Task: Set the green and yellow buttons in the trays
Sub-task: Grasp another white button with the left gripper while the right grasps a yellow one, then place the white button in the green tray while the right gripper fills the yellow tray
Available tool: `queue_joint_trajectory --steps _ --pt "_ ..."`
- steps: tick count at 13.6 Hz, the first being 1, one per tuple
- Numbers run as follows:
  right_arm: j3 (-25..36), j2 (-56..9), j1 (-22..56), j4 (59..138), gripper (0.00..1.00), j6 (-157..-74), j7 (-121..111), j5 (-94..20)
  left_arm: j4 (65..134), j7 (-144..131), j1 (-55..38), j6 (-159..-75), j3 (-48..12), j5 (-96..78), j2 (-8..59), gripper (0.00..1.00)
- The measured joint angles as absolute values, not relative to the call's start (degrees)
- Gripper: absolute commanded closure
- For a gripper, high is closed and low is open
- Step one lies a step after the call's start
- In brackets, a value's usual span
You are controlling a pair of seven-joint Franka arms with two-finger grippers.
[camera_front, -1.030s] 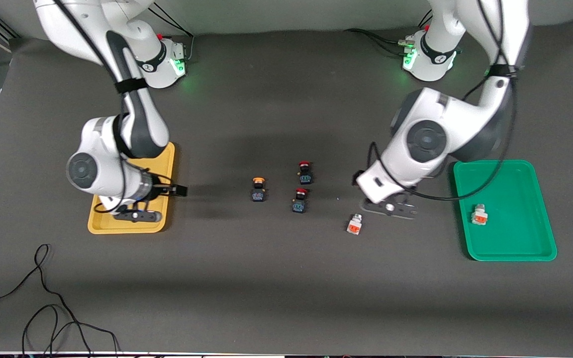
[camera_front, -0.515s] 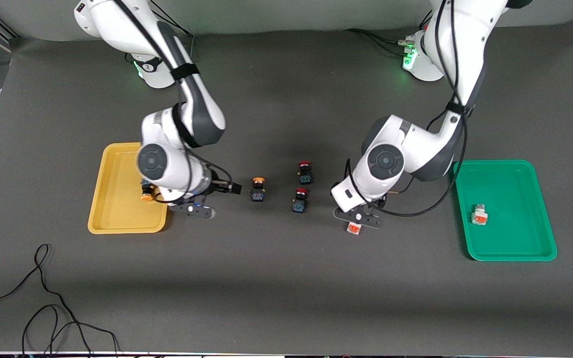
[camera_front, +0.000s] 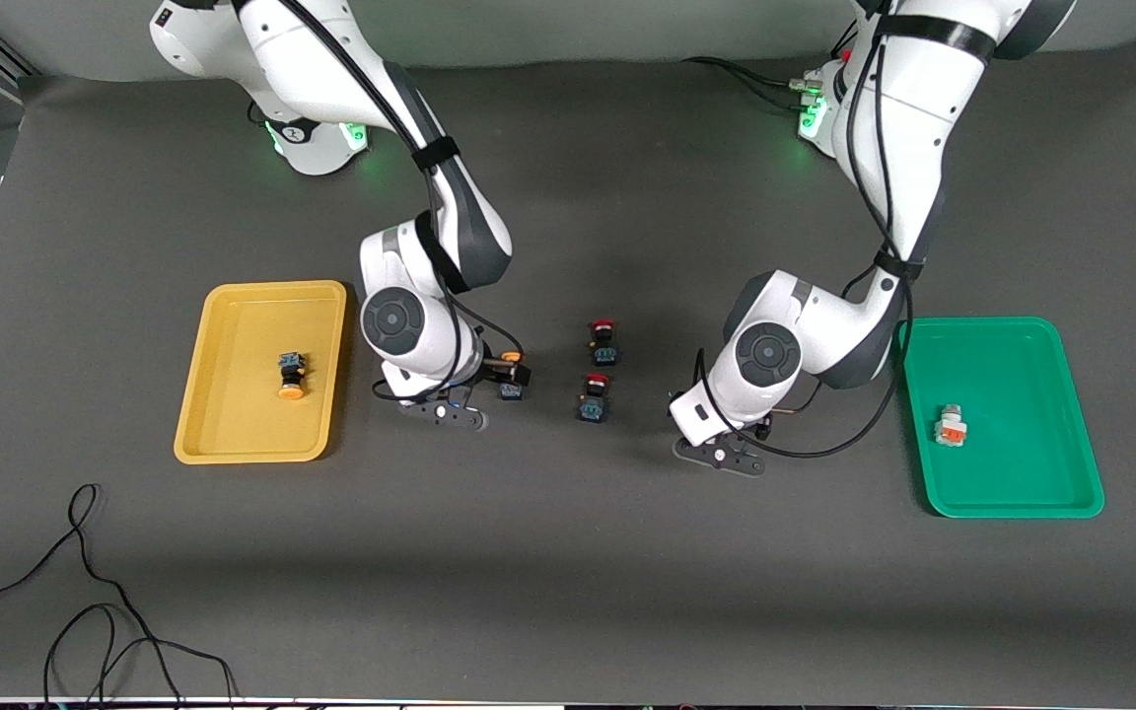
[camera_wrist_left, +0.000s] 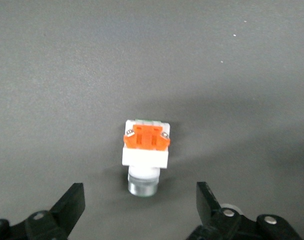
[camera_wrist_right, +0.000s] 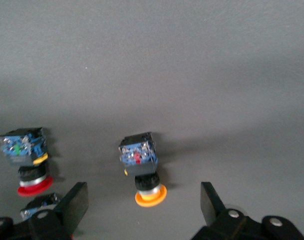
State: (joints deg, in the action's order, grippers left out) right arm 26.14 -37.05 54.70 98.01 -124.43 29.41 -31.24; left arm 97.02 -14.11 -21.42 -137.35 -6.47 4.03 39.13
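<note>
I need to grip the white-grey switch by its white body (camera_wrist_left: 145, 157) with my left gripper next, so that I can place it in the green tray.
My right gripper (camera_wrist_right: 144, 205) is open, low over the table, its fingers on either side of a black switch with a yellow-orange cap (camera_wrist_right: 142, 165), not touching it. That switch shows partly in the front view (camera_front: 511, 359). My left gripper (camera_wrist_left: 140, 204) is open, straddling a white-grey switch (camera_wrist_left: 146, 150) with a silver tip and orange end; the left hand hides it in the front view. A second yellow-capped switch (camera_front: 290, 376) lies in the yellow tray (camera_front: 233, 434). A second white-grey switch (camera_front: 950, 426) lies in the green tray (camera_front: 1022, 498).
Two black switches with red caps (camera_front: 604, 342) (camera_front: 595, 396) lie on the dark mat between the two grippers; they show beside the right gripper in the right wrist view (camera_wrist_right: 24, 155). A black cable (camera_front: 85, 611) lies near the front corner at the right arm's end.
The right arm has left the yellow tray, leaving a yellow-capped switch in it, and moved to the loose yellow-capped switch. The left arm has moved over the white-grey switch and now covers it.
</note>
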Motion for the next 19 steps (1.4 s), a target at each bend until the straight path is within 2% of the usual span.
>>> queue_joint_trajectory --steps 2,5,6,8,9,10,14,16,19 --pt "25.63 -39.08 54.97 97.90 0.00 -126.58 29.41 -31.55 97.01 -14.10 -21.21 -139.35 -6.46 4.04 39.84 0.06" --pt "24.36 -41.28 55.15 97.77 0.00 -129.49 29.41 -31.58 97.02 -14.10 -21.22 -142.08 -6.53 4.04 41.05 0.36" --pt "23.90 -41.83 55.17 97.76 0.18 -130.26 29.41 -31.58 97.01 -14.10 -21.22 -142.88 -6.53 4.05 41.46 0.50" --pt "23.60 -42.76 55.21 97.63 0.94 -130.69 29.41 -31.58 96.95 -14.10 -21.21 -143.74 -6.52 4.05 41.96 0.81" --pt "23.61 -43.04 55.19 97.58 1.00 -130.70 29.41 -31.60 96.95 -14.10 -21.20 -143.84 -6.51 4.05 42.02 0.95" --pt "23.62 -43.18 55.19 97.57 1.00 -130.70 29.41 -31.66 96.87 -14.10 -21.18 -143.88 -6.50 4.06 42.01 1.00" --pt "24.19 -42.87 55.18 96.39 1.00 -130.93 29.41 -32.01 95.49 -15.02 -20.76 -142.38 -6.49 3.98 41.45 1.00" --pt "25.42 -41.01 54.97 95.65 1.00 -129.71 29.41 -32.01 93.81 -15.37 -19.34 -134.91 -6.49 3.97 37.74 1.00" --pt "30.94 -35.64 54.90 95.05 1.00 -120.23 27.66 -31.81 89.90 -15.43 -17.18 -115.03 -6.44 3.86 26.78 1.00"
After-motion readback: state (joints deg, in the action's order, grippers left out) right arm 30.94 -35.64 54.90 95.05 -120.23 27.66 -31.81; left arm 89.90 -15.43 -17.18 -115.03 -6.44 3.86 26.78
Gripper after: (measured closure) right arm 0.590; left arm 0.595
